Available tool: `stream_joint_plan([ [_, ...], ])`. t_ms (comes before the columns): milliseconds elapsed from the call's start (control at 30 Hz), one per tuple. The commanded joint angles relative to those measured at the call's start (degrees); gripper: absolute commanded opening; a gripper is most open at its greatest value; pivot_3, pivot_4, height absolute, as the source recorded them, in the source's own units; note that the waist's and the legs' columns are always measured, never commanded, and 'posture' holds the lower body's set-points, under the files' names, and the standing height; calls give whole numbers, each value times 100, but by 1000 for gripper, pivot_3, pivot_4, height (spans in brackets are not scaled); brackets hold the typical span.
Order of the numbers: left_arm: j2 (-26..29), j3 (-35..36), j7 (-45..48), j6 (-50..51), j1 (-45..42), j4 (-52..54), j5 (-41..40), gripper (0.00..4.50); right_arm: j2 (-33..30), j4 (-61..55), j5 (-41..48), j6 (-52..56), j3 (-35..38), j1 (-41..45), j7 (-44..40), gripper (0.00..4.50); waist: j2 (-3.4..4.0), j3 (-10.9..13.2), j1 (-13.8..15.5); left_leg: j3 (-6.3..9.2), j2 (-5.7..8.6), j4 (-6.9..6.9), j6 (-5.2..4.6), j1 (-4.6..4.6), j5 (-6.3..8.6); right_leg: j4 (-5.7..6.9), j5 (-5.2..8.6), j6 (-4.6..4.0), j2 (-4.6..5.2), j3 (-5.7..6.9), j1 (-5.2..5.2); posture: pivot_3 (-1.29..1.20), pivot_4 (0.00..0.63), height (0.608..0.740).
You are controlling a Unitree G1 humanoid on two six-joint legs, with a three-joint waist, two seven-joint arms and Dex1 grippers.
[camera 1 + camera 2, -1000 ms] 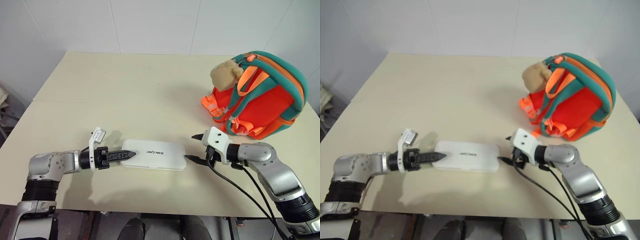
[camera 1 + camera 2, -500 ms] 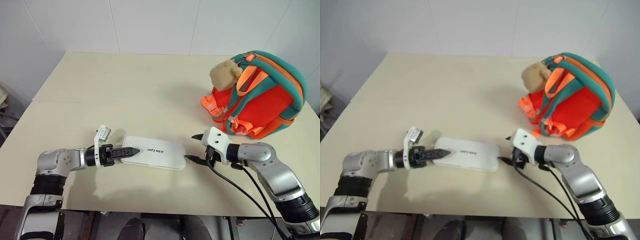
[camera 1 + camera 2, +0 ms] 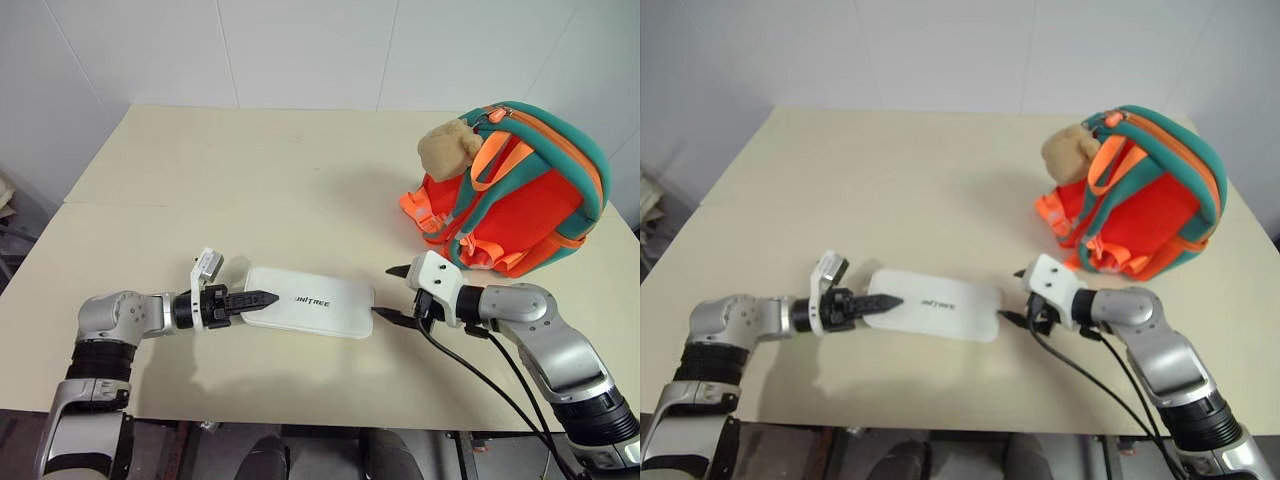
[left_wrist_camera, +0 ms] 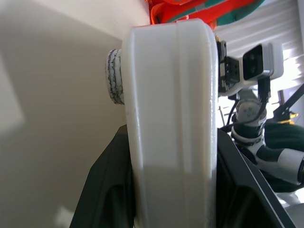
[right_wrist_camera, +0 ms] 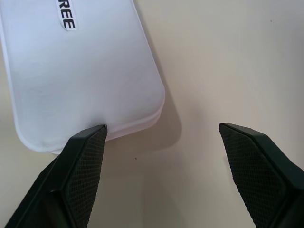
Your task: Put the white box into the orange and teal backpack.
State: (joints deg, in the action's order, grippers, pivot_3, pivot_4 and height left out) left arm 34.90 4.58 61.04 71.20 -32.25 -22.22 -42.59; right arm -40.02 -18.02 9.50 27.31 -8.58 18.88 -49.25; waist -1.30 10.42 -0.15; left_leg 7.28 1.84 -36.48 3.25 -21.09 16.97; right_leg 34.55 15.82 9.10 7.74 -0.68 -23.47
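Note:
I should grab the backpack's lower front by the orange straps with my right gripper next. That will get the backpack ready for the white box.
The white box lies on the table near its front edge, lettering up. My left gripper is shut on the box's left end. In the left wrist view the box's edge stands between the two black fingers, which press on both faces. My right gripper is open at the box's right end. In the right wrist view one fingertip meets the middle of the box's end edge and the other stands apart over bare table. The orange and teal backpack stands upright at the right rear.
A tan plush toy hangs at the backpack's top left. Black cables trail from my right wrist toward the table's front edge. The beige table stretches bare behind the box, with white walls beyond.
My left gripper's fingers have closed onto the box's left end, and the box has turned slightly on the table. The right gripper has kept still and open.

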Motion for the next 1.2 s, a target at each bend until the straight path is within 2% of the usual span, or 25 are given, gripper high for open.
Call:
stream_joint_plan([
  [33,-8,279,-355,108,-102,-96,31,1479,31,-250,50,-101,205,-80,127,4500,0,0,0,0,0,0,0,0,0,0,0,0,-1,0,0,0,150,740],
  [200,-74,783,-687,493,-231,-166,-157,1452,175,-328,302,9,762,-227,469,4500,0,0,-6,1,-1,0,1,-6,0,-4,-1,1,-2,-1,-4,0,150,740],
  [467,-218,1469,-1111,880,-404,-212,-459,1432,819,-332,975,-82,2181,-561,1280,4500,0,0,5,0,-2,7,3,-7,-1,-6,-1,2,-3,-2,-7,0,150,740],
  [667,-402,1853,-1484,1057,-386,-158,-528,1430,962,-57,1387,-227,3025,-537,1613,4500,0,0,-1,-2,-2,17,5,-7,-3,-4,-2,3,-2,-3,-7,0,150,740],
  [800,-497,2117,-1716,1211,-408,-138,-595,1427,920,141,1521,-247,3187,-446,1695,4500,1,0,-8,-4,-3,20,7,-7,-4,-5,-2,4,-3,-4,-9,0,150,740],
  [1200,-609,2410,-2053,1425,-242,155,-739,1427,1006,905,1601,-583,3071,60,1766,4500,1,1,-16,-12,-3,28,40,-6,-22,-4,-4,6,-3,-13,-13,0,150,740],
])
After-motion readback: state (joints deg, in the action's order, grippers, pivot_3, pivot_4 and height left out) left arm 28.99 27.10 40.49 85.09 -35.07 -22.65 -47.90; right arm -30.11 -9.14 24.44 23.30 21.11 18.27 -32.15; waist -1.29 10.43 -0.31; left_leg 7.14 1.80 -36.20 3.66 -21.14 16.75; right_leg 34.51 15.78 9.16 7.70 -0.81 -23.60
